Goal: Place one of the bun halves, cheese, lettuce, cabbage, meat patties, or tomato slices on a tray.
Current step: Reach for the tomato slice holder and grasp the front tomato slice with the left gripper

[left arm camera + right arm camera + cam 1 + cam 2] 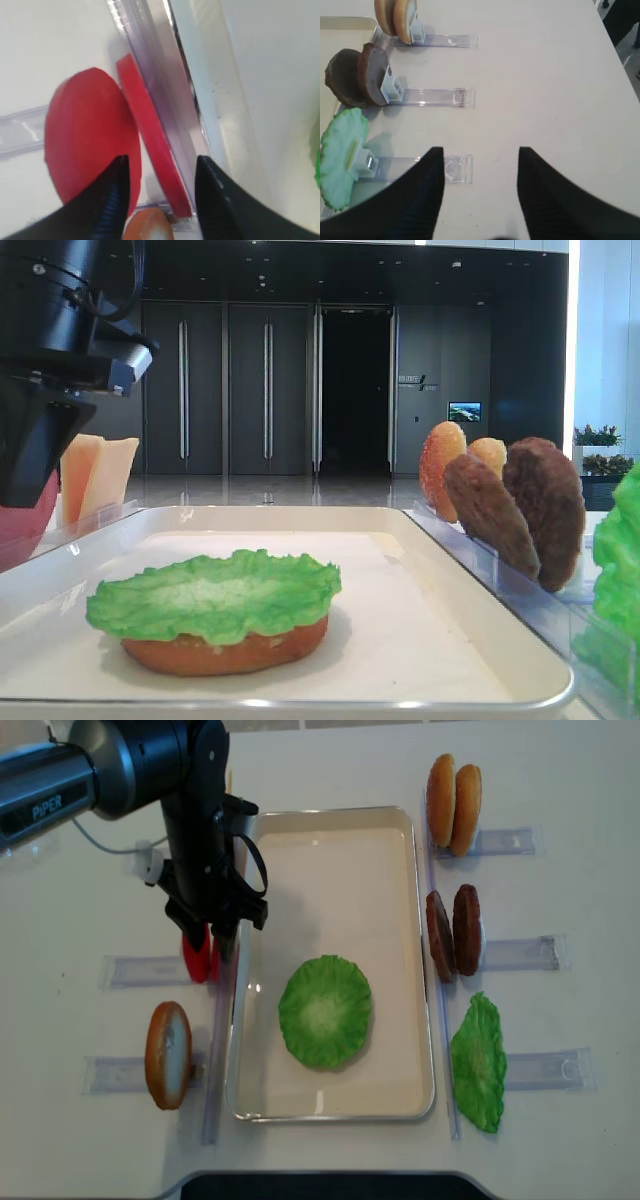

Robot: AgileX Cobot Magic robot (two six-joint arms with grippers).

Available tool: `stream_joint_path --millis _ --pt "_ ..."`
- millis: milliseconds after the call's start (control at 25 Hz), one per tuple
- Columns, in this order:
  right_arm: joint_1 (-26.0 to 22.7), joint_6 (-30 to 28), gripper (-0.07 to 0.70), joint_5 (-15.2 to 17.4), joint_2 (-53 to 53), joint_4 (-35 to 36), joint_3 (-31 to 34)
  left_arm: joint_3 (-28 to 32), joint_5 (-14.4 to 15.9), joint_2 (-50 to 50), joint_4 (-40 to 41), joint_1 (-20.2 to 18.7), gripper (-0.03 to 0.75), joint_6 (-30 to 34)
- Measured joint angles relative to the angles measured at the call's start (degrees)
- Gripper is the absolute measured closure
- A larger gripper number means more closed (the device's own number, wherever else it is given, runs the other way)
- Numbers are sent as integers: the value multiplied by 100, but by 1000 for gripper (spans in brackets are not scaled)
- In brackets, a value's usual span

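Note:
I should next use my left gripper to pinch the red tomato slice nearer the tray by its exposed upper edge, because the other slice leans close beside it.
Two red tomato slices (85,140) stand on edge in a clear holder (160,65) just left of the cream tray (330,814). My left gripper (160,159) hangs over them, open. Its jaws straddle the slice nearer the tray (145,120), with a gap on each side. The left fingertip (117,175) lies in front of the other slice. From above, the left gripper (210,935) covers most of the tomato slices (197,960). On the tray, lettuce (325,1010) lies on a flat bun half (225,652). My right gripper (480,150) is open over bare table, holding nothing.
Right of the tray, clear holders carry two bun halves (452,790), two meat patties (452,932) and a green leaf (478,1062). Another bun half (168,1053) stands front left. Cheese slices (95,475) stand behind the left arm.

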Motion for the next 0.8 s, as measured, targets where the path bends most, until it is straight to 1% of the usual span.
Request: stream_joint_path --millis 80,200,360,440,560,800 --pt "0 0 277 0 0 0 0 0 0 0 174 0 438 -110" --pt "0 0 277 0 0 0 0 0 0 0 354 0 473 -337" --pt "0 0 277 0 0 0 0 0 0 0 390 0 524 -383" --pt "0 -5 277 0 0 0 0 0 0 0 418 0 564 -388" --pt "0 -5 277 0 0 0 0 0 0 0 441 0 659 -388" --pt "0 -5 277 0 0 0 0 0 0 0 441 0 669 -394"
